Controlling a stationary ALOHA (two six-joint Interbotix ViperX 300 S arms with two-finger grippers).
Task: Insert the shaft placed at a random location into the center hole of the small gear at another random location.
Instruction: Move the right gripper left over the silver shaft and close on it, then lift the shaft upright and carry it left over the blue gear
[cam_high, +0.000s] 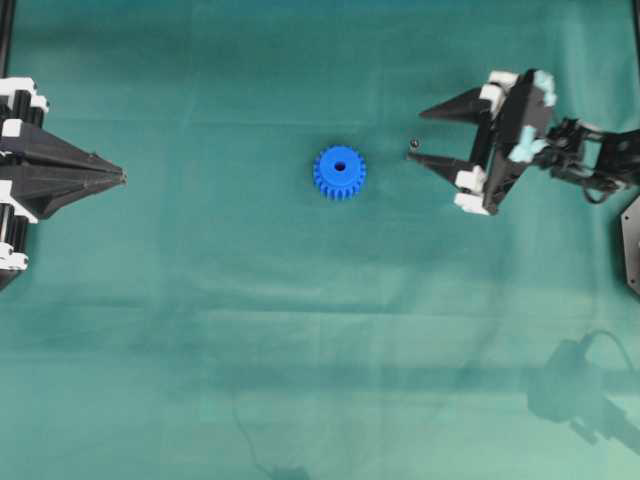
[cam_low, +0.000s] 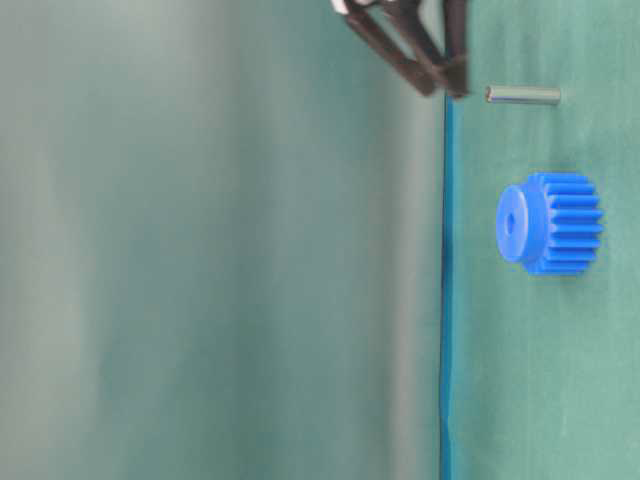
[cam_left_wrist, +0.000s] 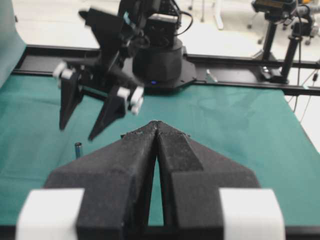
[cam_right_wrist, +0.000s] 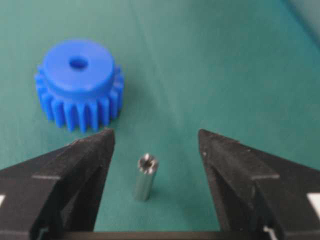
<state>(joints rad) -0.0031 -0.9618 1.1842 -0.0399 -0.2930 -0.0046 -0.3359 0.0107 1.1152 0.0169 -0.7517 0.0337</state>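
Note:
My right gripper should next hold the shaft by its upper end (cam_high: 414, 144), so that the shaft's lower end stays free to go into the small gear's center hole (cam_high: 340, 167).
The small gear (cam_high: 339, 173), bright blue with a raised hub, lies flat mid-table; its center hole (cam_high: 340, 167) faces up and is empty, as the right wrist view also shows on the gear (cam_right_wrist: 79, 85) and the hole (cam_right_wrist: 78, 63). The shaft (cam_high: 414, 146), a short silvery pin, stands upright on the cloth to the gear's right. My right gripper (cam_high: 416, 137) is open just above it; the shaft (cam_right_wrist: 146, 177) stands below the spread fingertips, touching neither. My left gripper (cam_high: 122, 177) is shut and empty at the far left, its tips (cam_left_wrist: 156, 123) pressed together.
Green cloth covers the table. The right arm's black base (cam_left_wrist: 155, 60) sits at the far edge on a black rail, with camera stands (cam_left_wrist: 280, 45) behind. A black plate (cam_high: 630, 245) lies at the right edge.

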